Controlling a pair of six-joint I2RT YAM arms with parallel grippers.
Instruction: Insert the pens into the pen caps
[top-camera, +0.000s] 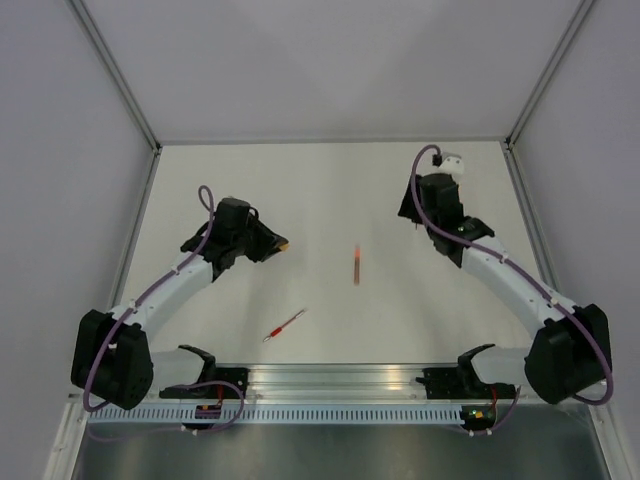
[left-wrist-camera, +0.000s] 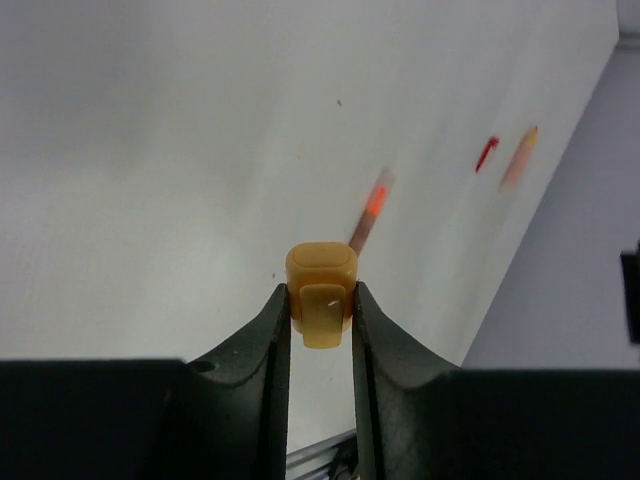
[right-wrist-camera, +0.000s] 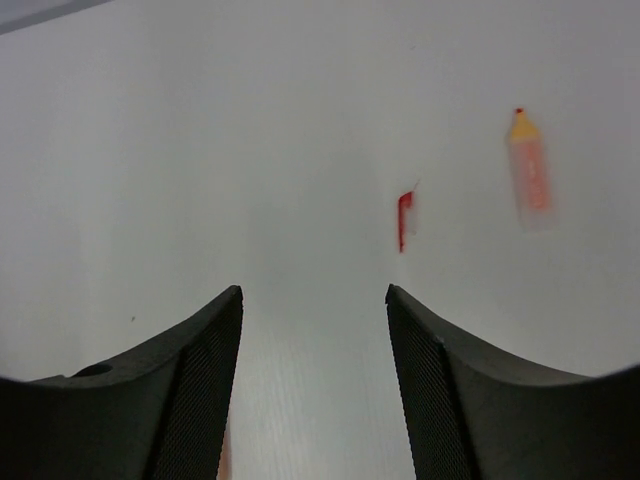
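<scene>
The robot's right gripper will next grab the orange pen by its body, behind the yellow tip end (left-wrist-camera: 517, 165). The pen's tip then stays free to go into the pen cap (left-wrist-camera: 320, 268).
My left gripper (top-camera: 276, 243) (left-wrist-camera: 320, 292) is shut on a stubby tan-orange pen cap (left-wrist-camera: 320, 268) (top-camera: 285, 243), which pokes out past the fingertips. My right gripper (top-camera: 409, 214) (right-wrist-camera: 313, 292) hangs at the far right, open, with only bare table between its fingers. An orange pen (top-camera: 356, 265) shows blurred at the table's middle, between the two grippers; it is also blurred in the left wrist view (left-wrist-camera: 370, 208). A slim red pen (top-camera: 283, 326) lies near the front. The right wrist view shows a red piece (right-wrist-camera: 404, 220) and a blurred orange pen (right-wrist-camera: 528, 172) ahead of the fingers.
The white table (top-camera: 320, 190) is walled at the back and both sides. An aluminium rail (top-camera: 330, 380) runs along the front by the arm bases. In the left wrist view, a small red piece (left-wrist-camera: 486, 153) and another blurred orange stick (left-wrist-camera: 518, 160) lie near the side wall.
</scene>
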